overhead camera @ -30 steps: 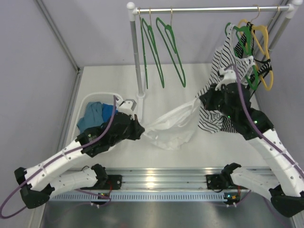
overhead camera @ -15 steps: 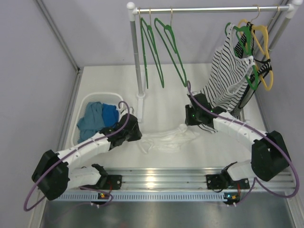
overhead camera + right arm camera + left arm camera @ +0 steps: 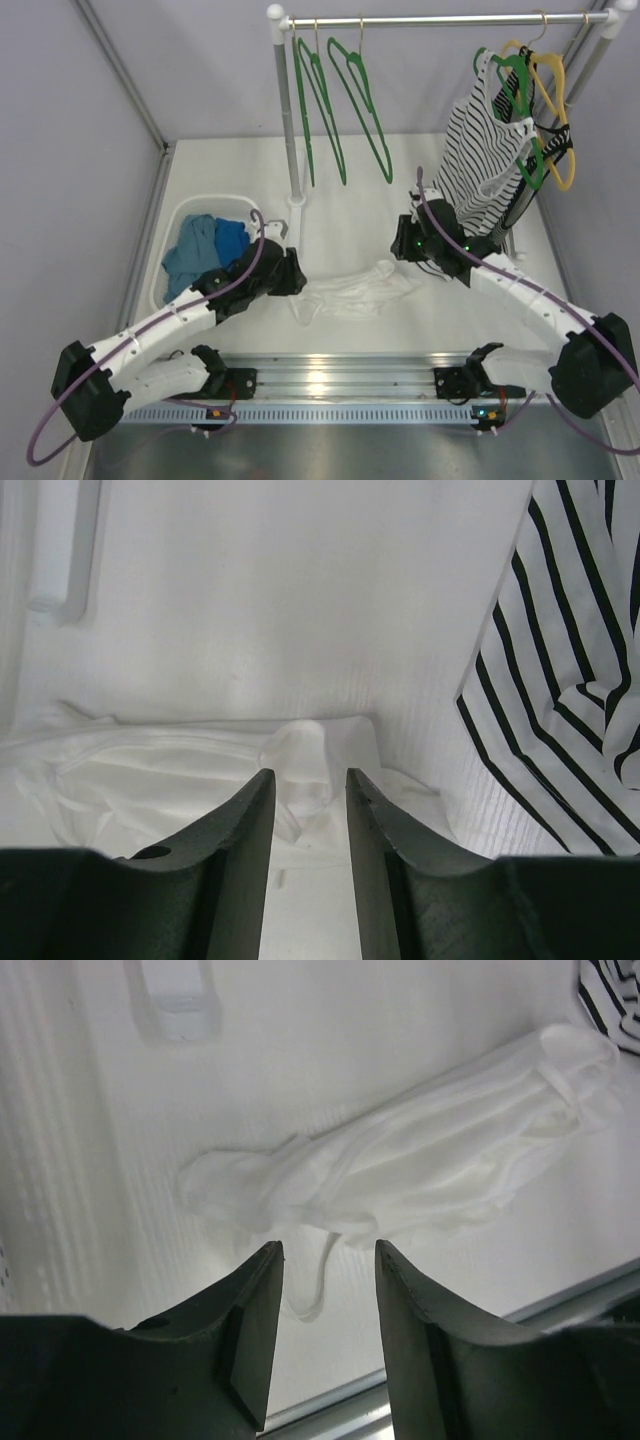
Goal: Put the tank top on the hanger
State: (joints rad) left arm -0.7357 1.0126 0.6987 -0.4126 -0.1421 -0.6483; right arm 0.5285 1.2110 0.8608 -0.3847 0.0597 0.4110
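Note:
The left gripper will next pick up the tank top's near edge (image 3: 323, 308) (image 3: 347, 1230) beside the thin loop, so that the tank top can be spread flat for the hanger.
The white tank top (image 3: 355, 290) lies crumpled in a long strip on the table between the two arms, held by neither. My left gripper (image 3: 298, 279) hovers at its left end, open; in the left wrist view the gripper (image 3: 328, 1247) has nothing between its fingers, and the tank top (image 3: 430, 1160) lies just beyond the tips. My right gripper (image 3: 403, 258) is at the tank top's right end, also open (image 3: 308, 775), with a fold of the tank top (image 3: 180, 770) under and ahead of the tips. Three bare green hangers (image 3: 320, 110) (image 3: 362, 100) hang on the rail.
A black-and-white striped top (image 3: 485, 150) hangs at the rail's right end beside a yellow hanger (image 3: 555, 100), close to my right arm. The rail's post (image 3: 287, 110) stands behind the tank top. A white basket (image 3: 172, 222) with blue clothes (image 3: 205, 245) is at left.
A second ago the tank top was stretched in the air between both shut grippers. It has been lowered onto the table, and both grippers have opened and let it go.

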